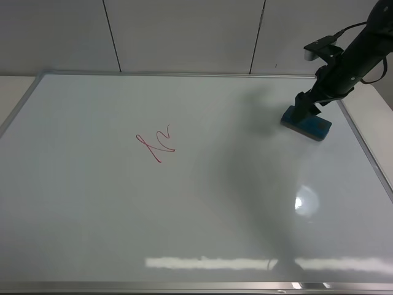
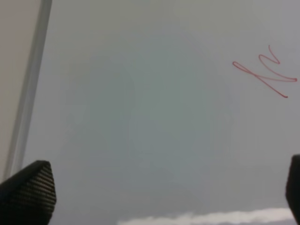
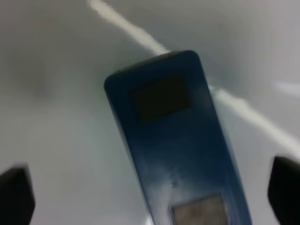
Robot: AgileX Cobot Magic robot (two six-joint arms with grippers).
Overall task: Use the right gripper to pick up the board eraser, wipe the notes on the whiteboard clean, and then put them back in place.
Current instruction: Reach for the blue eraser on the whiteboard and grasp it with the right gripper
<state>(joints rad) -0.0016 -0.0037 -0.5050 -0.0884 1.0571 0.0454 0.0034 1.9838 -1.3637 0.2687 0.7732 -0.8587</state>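
My right gripper's fingers end above the eraser's long sides, so closing on the board eraser (image 1: 307, 123) now would miss it. The right gripper lowers first.
The teal-blue board eraser (image 1: 307, 123) lies flat on the whiteboard (image 1: 184, 215) near its right edge. My right gripper (image 1: 304, 110) hangs over the eraser, open. In the right wrist view the eraser (image 3: 173, 140) lies between the fingers of the right gripper (image 3: 150, 192), and both black fingertips (image 3: 16, 194) stand well clear of its sides. The red notes (image 1: 155, 144) sit left of the board's centre. My left gripper (image 2: 161, 187) hovers open over bare board, with the notes (image 2: 265, 72) ahead of it.
The board's silver frame (image 1: 362, 147) runs close to the eraser on the right. A pale panelled wall (image 1: 184, 31) rises behind the board. Lamp glare (image 1: 304, 203) streaks the front of the board. The frame's left rail (image 2: 28, 93) shows in the left wrist view.
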